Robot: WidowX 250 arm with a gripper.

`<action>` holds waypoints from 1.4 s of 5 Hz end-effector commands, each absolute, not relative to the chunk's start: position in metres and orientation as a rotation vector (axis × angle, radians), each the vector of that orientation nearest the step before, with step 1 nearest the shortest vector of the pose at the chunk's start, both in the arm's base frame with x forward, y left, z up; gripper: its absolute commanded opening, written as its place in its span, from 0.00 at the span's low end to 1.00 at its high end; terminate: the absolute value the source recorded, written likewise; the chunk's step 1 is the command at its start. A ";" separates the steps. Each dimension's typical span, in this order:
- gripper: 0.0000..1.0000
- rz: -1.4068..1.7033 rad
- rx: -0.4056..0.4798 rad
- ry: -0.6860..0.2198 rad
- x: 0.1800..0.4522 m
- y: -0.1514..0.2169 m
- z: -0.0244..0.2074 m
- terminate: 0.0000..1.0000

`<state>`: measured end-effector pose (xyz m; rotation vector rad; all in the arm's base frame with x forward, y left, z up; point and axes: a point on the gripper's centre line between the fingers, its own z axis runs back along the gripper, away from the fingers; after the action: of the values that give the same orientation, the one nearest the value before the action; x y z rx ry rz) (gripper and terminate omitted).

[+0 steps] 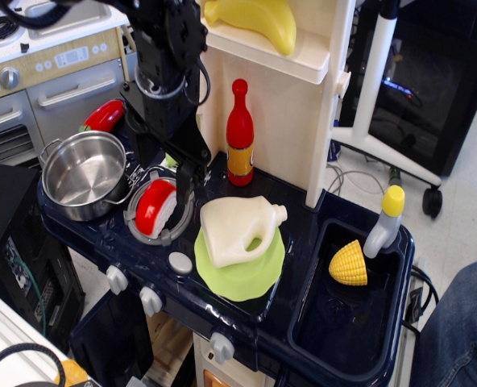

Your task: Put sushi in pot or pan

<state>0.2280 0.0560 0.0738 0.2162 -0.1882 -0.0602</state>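
Next, my gripper takes hold of the sushi by its middle [157,209], to put it in the empty steel pot [85,173].
The sushi [155,206], a red curved top on a white base, lies on its side on the grey burner ring [180,222] of the toy stove. The shiny steel pot [82,174] stands empty just left of it, at the stove's left end. My gripper [163,169] hangs black and open directly above and slightly behind the sushi. Its fingertips are just over the sushi's top edge, with one finger near the pot's right rim and the other at the sushi's right side. It holds nothing.
A red pepper toy [105,115] lies behind the pot. A red bottle [239,129] stands against the cream shelf unit. A white jug [238,228] sits on a green plate [242,278] right of the sushi. Corn [348,264] lies in the sink at right.
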 end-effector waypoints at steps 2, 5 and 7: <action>1.00 -0.073 0.150 -0.208 0.233 0.078 0.048 0.00; 0.00 -0.044 0.150 -0.187 0.223 0.088 0.054 0.00; 0.00 -0.066 0.217 -0.133 0.214 0.103 0.102 0.00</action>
<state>0.2066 0.1067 0.0912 0.1991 -0.0987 -0.0724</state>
